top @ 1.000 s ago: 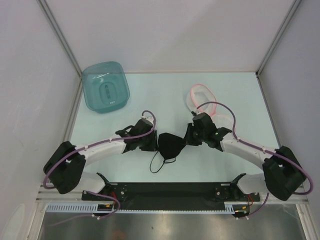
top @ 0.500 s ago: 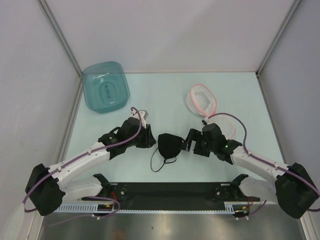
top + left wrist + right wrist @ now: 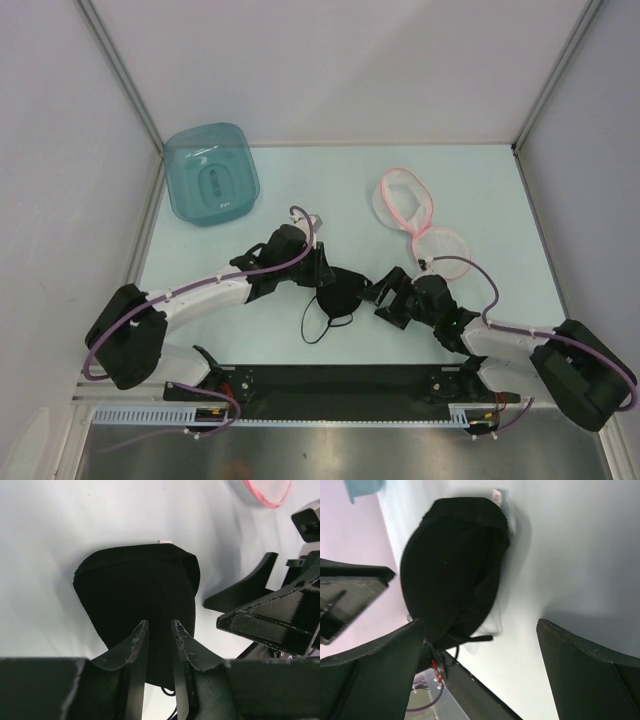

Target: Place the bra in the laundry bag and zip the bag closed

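Note:
My right gripper should take the black bra (image 3: 342, 293) next by the bra's side edge facing that gripper. The bra's folded body then stays ahead to go into the laundry bag.
The black bra (image 3: 342, 293) lies crumpled on the table between both arms, its strap loop trailing toward the near edge. My left gripper (image 3: 323, 277) reaches over it from the left. In the left wrist view the left gripper (image 3: 159, 630) is nearly shut but empty above the bra (image 3: 135, 585). My right gripper (image 3: 379, 292) sits just right of the bra. In the right wrist view the right gripper (image 3: 479, 625) stands wide open with part of the bra and its strap showing between its fingers, and the rest of the bra (image 3: 450, 565) is ahead of it. The laundry bag (image 3: 405, 196) lies open at the back right, with its second half (image 3: 441, 250) nearer.
A teal translucent tub (image 3: 210, 172) stands at the back left. White walls close in the table on three sides. A black rail (image 3: 330, 380) runs along the near edge between the arm bases.
My right gripper has opened, let go of the bra and drawn back toward the near right. My left gripper pulled away, then came back over the bra.

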Motion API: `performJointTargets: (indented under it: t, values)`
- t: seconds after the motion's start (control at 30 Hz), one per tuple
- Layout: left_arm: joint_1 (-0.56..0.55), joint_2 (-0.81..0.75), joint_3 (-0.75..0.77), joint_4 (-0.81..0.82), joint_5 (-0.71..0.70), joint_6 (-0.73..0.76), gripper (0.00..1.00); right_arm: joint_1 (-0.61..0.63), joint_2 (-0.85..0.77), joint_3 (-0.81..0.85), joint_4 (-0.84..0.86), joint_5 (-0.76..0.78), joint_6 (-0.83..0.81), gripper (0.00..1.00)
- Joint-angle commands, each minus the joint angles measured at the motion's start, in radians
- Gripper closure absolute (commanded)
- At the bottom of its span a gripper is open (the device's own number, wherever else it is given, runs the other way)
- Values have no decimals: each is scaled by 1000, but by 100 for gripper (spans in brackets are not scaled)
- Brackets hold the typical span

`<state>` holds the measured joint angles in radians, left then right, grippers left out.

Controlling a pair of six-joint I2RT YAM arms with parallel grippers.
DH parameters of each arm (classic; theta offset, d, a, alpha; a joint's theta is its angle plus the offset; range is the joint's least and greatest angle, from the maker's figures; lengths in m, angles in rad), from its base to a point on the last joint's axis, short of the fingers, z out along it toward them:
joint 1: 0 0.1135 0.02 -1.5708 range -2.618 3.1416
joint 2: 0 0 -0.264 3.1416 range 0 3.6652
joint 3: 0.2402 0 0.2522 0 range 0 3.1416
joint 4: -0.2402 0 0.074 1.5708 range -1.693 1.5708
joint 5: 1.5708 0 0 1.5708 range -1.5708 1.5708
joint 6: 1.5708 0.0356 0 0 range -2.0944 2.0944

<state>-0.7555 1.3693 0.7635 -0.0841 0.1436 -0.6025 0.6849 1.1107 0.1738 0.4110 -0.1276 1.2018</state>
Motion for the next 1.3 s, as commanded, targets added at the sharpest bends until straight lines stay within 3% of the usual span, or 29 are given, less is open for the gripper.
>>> performJointTargets:
  t: [0.0, 0.5, 0.97, 1.13, 1.23, 1.27]
  values:
    - [-4, -7, -41, 128, 50, -17, 71, 25, 89, -8, 313, 22, 77, 0]
    - [-2, -22, -154, 167, 21, -16, 74, 116, 311, 29, 440, 83, 147, 0]
    - [-4, -24, -179, 175, 14, -5, 74, 120, 520, 116, 557, 59, 68, 0]
    - [-4, -24, -185, 179, 17, -3, 74, 120, 555, 136, 569, 66, 38, 8]
    - [-4, -29, -188, 179, 19, -3, 74, 130, 569, 138, 581, 77, 10, 22]
    - [-1, -38, -188, 179, 22, -2, 74, 133, 572, 136, 589, 83, -4, 30]
